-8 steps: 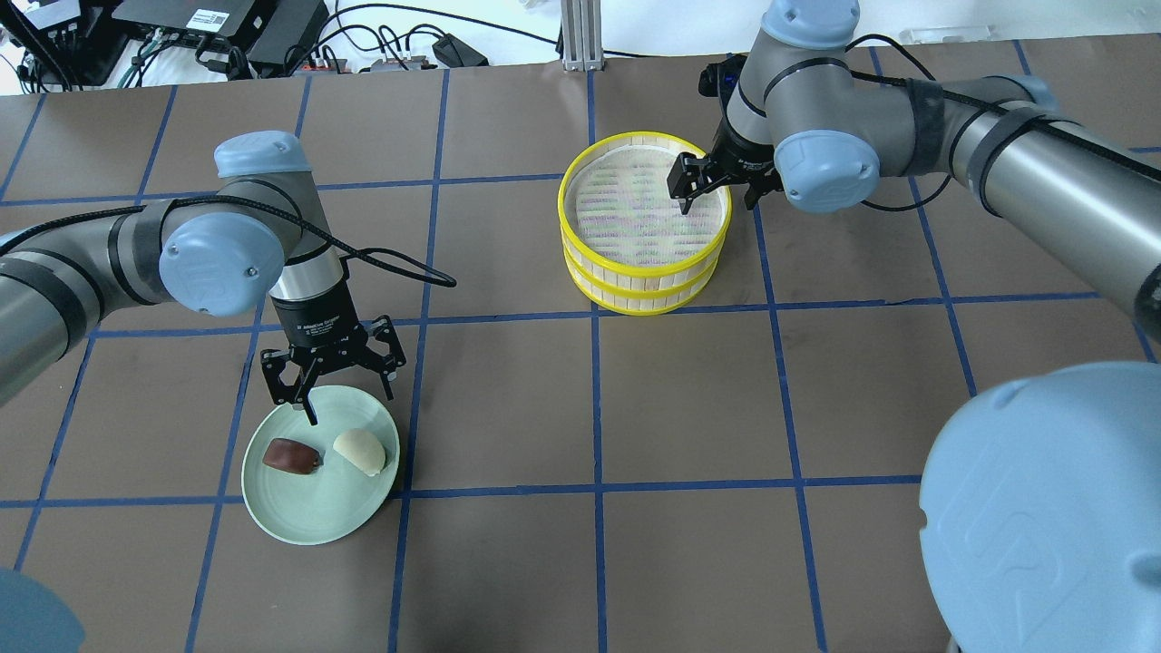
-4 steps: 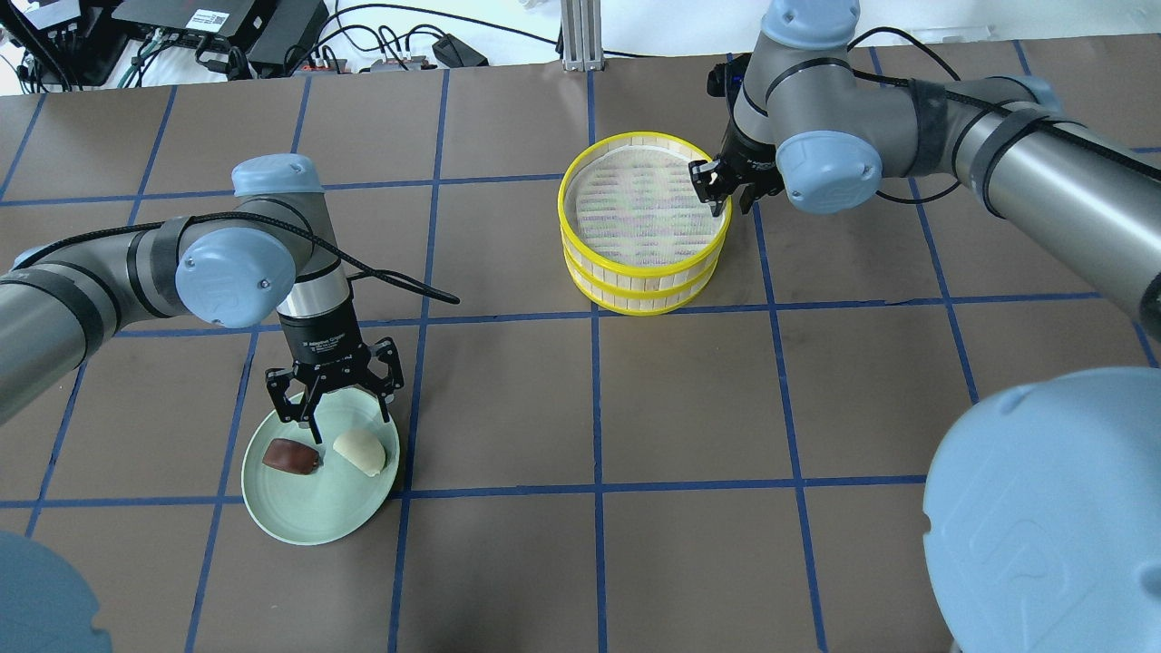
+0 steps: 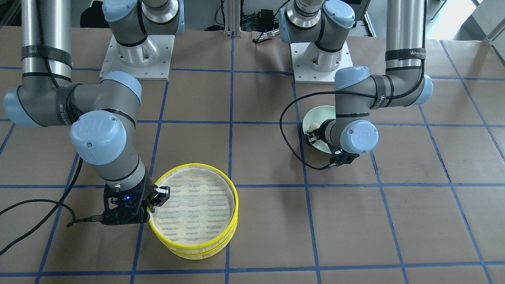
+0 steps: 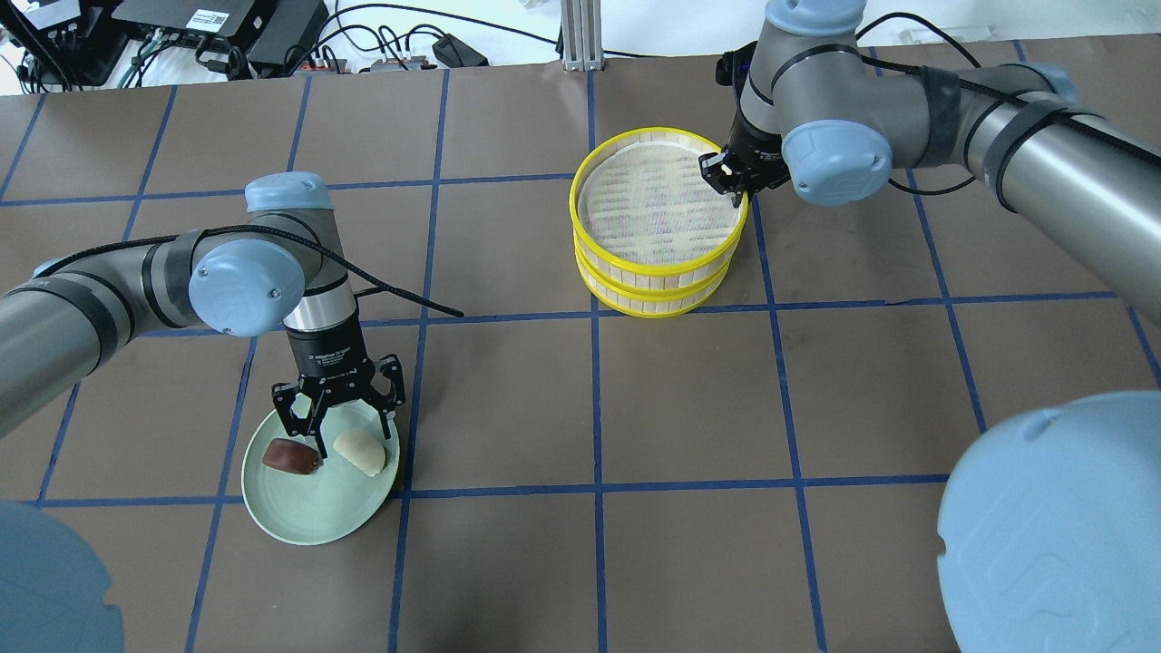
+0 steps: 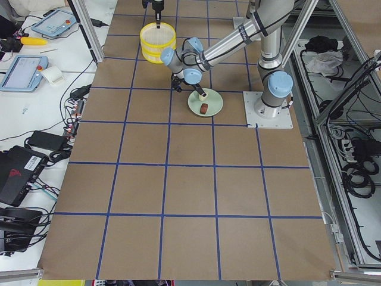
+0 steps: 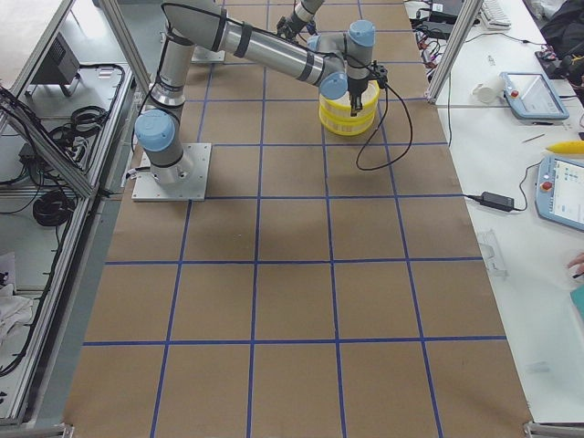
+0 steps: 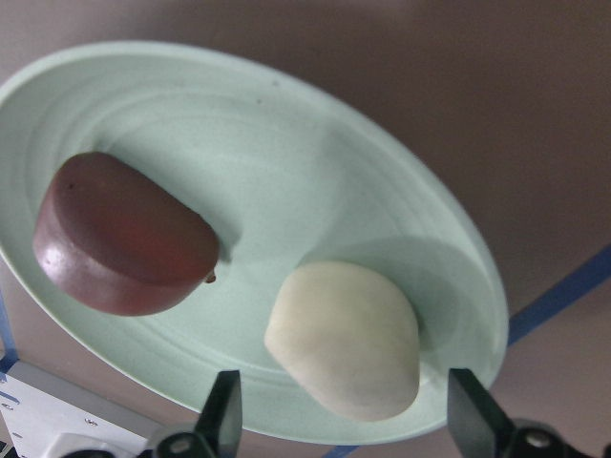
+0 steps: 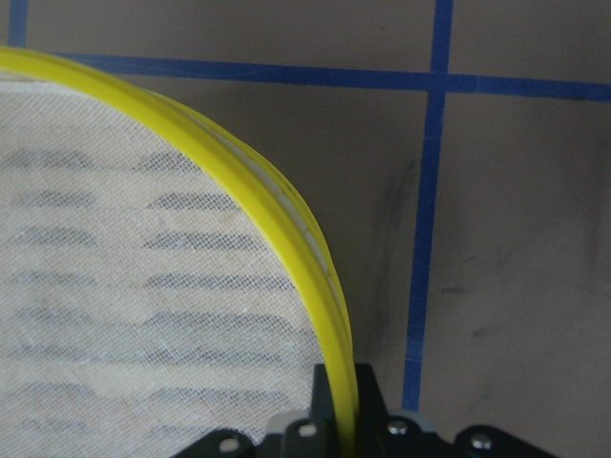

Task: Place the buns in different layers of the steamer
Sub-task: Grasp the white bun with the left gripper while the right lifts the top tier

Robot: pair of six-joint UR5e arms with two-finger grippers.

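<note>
The cream-white bun should go in a layer of the steamer, so my left gripper should pick it up by its rounded end [image 7: 370,393] next.
The steamer is two stacked trays with yellow rims: the top tray [image 4: 653,265] sits on the bottom tray [image 4: 658,306]. My right gripper [image 4: 731,181] is shut on the top tray's rim [image 8: 286,219] at its right side, and it shows in the front view [image 3: 156,199] too. The cream-white bun [image 4: 361,451] and the reddish-brown bun [image 4: 290,455] lie side by side on the pale green plate [image 4: 317,517]. My left gripper [image 4: 340,422] is open just above the plate, its jaws either side of the cream bun [image 7: 344,339]. The brown bun [image 7: 124,239] lies to the left.
The brown table has a grid of blue tape lines. Cables and electronics [image 4: 227,36] lie along the far edge. A black cable [image 3: 292,138] loops from the left wrist over the table beside the plate [image 3: 319,116].
My left gripper has moved closer to the plate, over the cream bun. My right gripper moved from over the mesh to the rim and shut on it; the stack shifted slightly right.
</note>
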